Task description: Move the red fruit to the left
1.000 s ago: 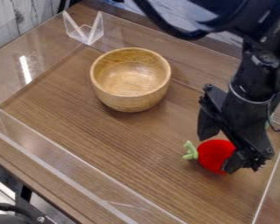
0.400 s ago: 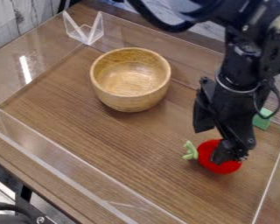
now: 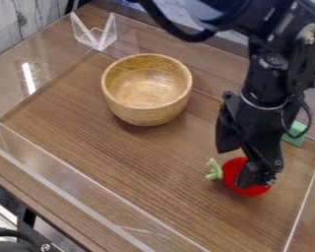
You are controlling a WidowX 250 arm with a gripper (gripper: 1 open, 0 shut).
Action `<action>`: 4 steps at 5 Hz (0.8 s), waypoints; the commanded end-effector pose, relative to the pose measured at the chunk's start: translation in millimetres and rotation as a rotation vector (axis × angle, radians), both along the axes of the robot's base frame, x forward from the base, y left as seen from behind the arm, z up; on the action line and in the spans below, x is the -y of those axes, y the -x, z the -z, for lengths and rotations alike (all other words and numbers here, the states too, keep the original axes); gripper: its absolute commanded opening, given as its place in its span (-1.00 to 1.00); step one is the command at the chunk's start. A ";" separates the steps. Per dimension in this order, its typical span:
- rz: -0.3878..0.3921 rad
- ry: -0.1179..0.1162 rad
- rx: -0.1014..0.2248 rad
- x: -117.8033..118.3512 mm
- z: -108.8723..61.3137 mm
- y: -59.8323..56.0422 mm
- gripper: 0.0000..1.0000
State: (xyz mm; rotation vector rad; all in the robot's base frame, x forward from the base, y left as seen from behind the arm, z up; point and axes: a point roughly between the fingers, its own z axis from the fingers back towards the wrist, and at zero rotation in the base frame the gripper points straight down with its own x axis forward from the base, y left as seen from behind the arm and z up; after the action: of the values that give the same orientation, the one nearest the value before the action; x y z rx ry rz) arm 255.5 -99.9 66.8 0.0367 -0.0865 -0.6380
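The red fruit needs to go across the table. My gripper should next grip the fruit by its round red body (image 3: 236, 178) and leave its green stem free.
The red fruit (image 3: 244, 177) lies on the wooden table near the right front, its green leafy stem (image 3: 216, 170) pointing left. My black gripper (image 3: 247, 165) points straight down right over it, jaws open, with one finger on each side of the fruit and the upper part of the fruit hidden behind them. I cannot tell whether the fingers touch it.
A wooden bowl (image 3: 147, 89) stands left of centre, toward the back. A green block (image 3: 297, 130) sits at the right edge behind the arm. Clear plastic walls (image 3: 68, 172) border the table, with a clear stand (image 3: 94, 32) at the back left.
The gripper has shifted slightly left and down over the red fruit, and the wrist has rolled a little. The fruit has not moved.
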 end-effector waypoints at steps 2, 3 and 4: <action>-0.023 0.024 0.015 29.9 10.3 -16.5 -1.00; -0.099 0.018 0.047 33.0 -6.0 -22.3 -1.00; -0.187 0.013 0.102 31.8 -33.7 -29.9 -1.00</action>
State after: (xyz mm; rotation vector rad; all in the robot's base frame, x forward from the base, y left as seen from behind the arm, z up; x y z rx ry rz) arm 278.2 -125.2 80.1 0.0804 -0.1090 -0.4445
